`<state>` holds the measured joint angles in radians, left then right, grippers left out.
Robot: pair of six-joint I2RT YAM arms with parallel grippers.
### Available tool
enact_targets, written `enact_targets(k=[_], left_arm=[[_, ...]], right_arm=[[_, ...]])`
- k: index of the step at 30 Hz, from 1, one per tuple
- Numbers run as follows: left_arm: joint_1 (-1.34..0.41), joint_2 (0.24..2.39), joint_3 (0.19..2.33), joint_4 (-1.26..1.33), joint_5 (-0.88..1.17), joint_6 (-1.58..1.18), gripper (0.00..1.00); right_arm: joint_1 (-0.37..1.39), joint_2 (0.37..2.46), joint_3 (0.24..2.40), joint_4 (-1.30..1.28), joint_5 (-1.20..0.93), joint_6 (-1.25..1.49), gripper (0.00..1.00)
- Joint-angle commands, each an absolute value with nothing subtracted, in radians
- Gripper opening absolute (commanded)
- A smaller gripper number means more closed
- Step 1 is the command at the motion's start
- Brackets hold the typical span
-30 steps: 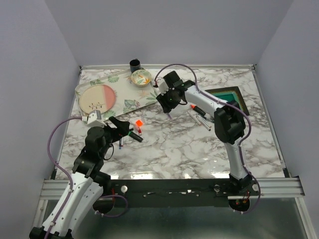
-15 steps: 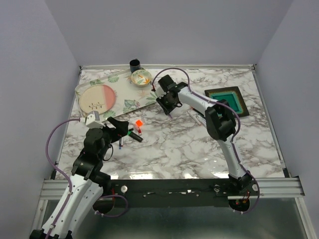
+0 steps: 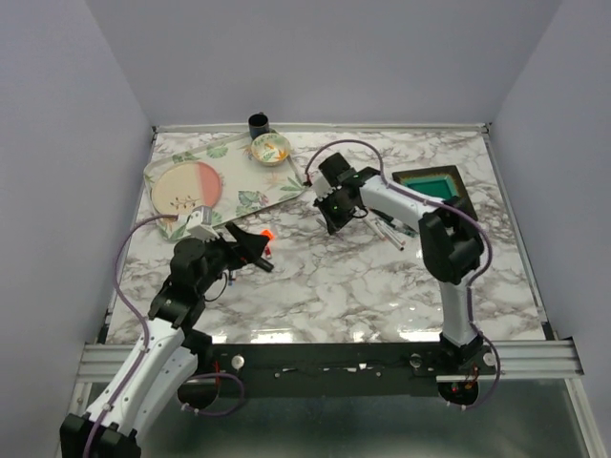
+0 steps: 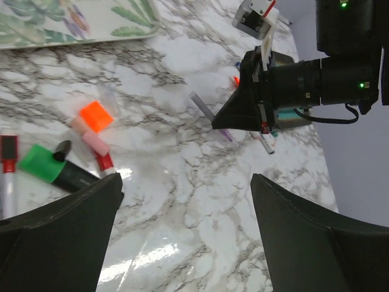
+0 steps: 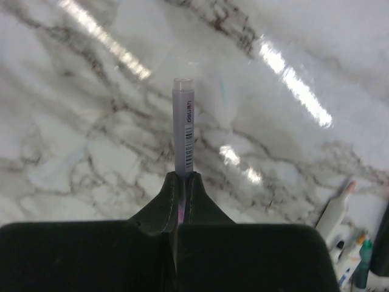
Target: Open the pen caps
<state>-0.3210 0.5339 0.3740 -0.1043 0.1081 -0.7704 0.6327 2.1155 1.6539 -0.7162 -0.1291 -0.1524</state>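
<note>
I need to open the lilac pen, so my left gripper should next grab it by its pinkish cap end (image 3: pixel 339 236) (image 4: pixel 227 134). My right gripper keeps holding the body of the pen.
My right gripper (image 5: pixel 182 179) is shut on a slim lilac pen (image 5: pixel 184 121) that sticks out ahead of the fingertips, above the marble. In the left wrist view that right gripper (image 4: pixel 222 125) hangs over the table with the lilac pen (image 4: pixel 203 108) slanting down from it. My left gripper (image 4: pixel 185 188) is open and holds nothing. Ahead of it on its left lie a loose orange cap (image 4: pixel 96 115), a pink cap (image 4: pixel 94 141), a red cap (image 4: pixel 104 161) and a black highlighter with a green end (image 4: pixel 42 163). Several more pens (image 3: pixel 385 225) lie right of the right gripper (image 3: pixel 331 221).
A floral tray (image 3: pixel 239 186) at the back left carries a pink plate (image 3: pixel 186 188) and a small bowl (image 3: pixel 270 149); a black cup (image 3: pixel 259 124) stands behind it. A teal tray (image 3: pixel 434 186) sits at the back right. A red-and-white pen (image 4: pixel 8 159) lies at the left.
The right gripper has closed on the lilac pen and shifted slightly right. The left arm has reached forward and right, over the caps; its jaws stayed open.
</note>
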Motion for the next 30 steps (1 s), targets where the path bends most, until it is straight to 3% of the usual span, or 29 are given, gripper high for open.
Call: enact_targets(k=[1, 8, 13, 20, 27, 30], left_arm=[[-0.337, 0.626, 0.330, 0.185, 0.351, -0.850, 0.95], [-0.573, 0.794, 0.347, 0.454, 0.201, -0.934, 0.95], [-0.727, 1.013, 0.466, 0.546, 0.121, -0.925, 0.95], [-0.828, 1.308, 0.692, 0.551, 0.038, -0.914, 0.94], [-0.874, 1.499, 0.902, 0.376, -0.066, -0.899, 0.74], [-0.884, 1.520, 0.956, 0.273, -0.144, -0.876, 0.71]], right_arm=[[0.621, 1.832, 1.481, -0.628, -0.375, -0.143, 0.00], [0.510, 1.528, 1.204, -0.376, -0.530, -0.039, 0.00], [0.289, 1.439, 1.048, -0.178, -0.839, 0.187, 0.00], [0.212, 1.312, 0.908, 0.045, -0.841, 0.434, 0.00], [0.210, 1.308, 0.861, 0.113, -0.845, 0.537, 0.01], [0.210, 1.307, 0.857, 0.121, -0.854, 0.551, 0.00]])
